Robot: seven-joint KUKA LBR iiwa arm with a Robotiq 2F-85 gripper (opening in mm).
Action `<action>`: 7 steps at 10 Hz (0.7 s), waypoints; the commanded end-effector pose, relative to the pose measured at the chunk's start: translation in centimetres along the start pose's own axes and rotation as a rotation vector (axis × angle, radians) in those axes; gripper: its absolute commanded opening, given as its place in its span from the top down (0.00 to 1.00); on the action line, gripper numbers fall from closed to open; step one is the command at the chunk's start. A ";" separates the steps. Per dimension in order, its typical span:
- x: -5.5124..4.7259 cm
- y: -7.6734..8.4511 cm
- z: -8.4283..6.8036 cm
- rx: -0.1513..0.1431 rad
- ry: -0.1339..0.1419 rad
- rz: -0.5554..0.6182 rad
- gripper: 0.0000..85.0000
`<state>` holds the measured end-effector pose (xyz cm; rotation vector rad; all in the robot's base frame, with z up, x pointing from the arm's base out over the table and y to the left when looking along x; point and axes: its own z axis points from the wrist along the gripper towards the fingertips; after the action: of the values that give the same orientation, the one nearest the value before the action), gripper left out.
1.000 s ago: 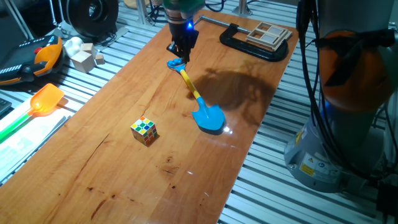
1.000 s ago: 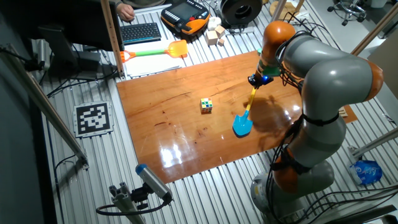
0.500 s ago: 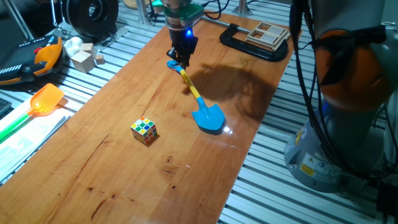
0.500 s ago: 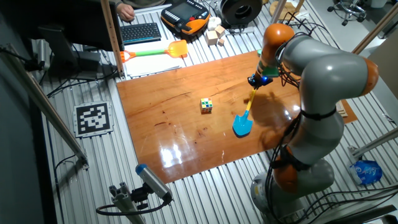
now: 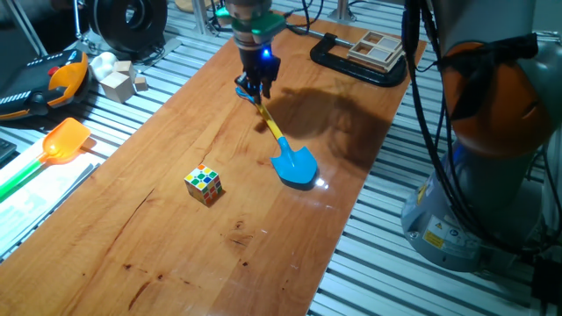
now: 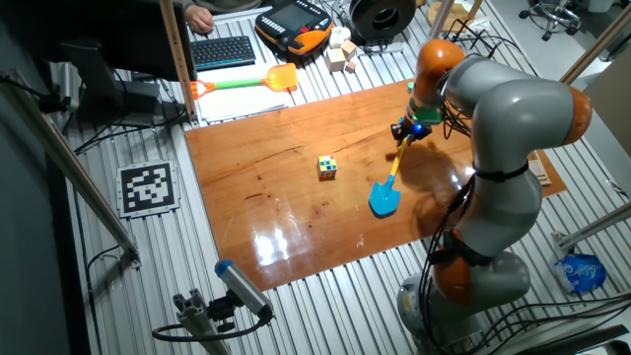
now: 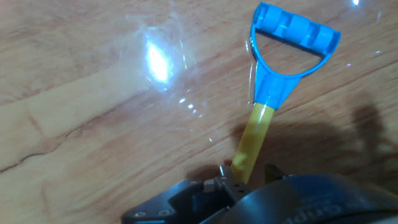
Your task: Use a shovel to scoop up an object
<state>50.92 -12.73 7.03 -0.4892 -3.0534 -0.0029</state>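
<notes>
My gripper grabs the shovel by its yellow handle (image 5: 274,130) next, to scoop up an object with the blue blade (image 5: 294,167).
The shovel lies flat on the wooden table, blue blade (image 5: 294,167) toward the right edge and yellow shaft (image 5: 274,130) running back to my gripper (image 5: 255,90). It also shows in the other fixed view (image 6: 384,200). In the hand view its blue D-loop (image 7: 292,38) lies ahead and the yellow shaft (image 7: 252,140) passes between my fingertips, with a small gap on each side. The gripper (image 6: 405,134) is low over the handle end and open around the shaft. The multicoloured cube (image 5: 203,185) stands apart to the left of the blade, also in the other fixed view (image 6: 327,167).
A black C-clamp with a wooden piece (image 5: 362,60) lies at the table's far corner. Off the table to the left lie an orange scoop with a green handle (image 5: 61,140), pale wooden blocks (image 5: 123,84) and a black-orange pendant (image 5: 48,83). The arm's base (image 5: 492,132) stands at the right.
My gripper has come down a little onto the shovel's handle end, now covering the D-loop in the fixed view. The shovel and cube have not moved.
</notes>
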 end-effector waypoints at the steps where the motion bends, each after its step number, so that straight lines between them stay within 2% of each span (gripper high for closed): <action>1: 0.1 0.0 0.5 -0.006 0.014 0.008 0.60; 3: 0.7 0.3 1.0 -0.014 0.043 0.037 0.60; 5: 1.4 0.7 1.7 -0.019 0.053 0.064 0.60; 7: 1.4 0.6 2.2 -0.023 0.071 0.073 0.60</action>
<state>49.64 -11.72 4.84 -0.5898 -2.9664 -0.0541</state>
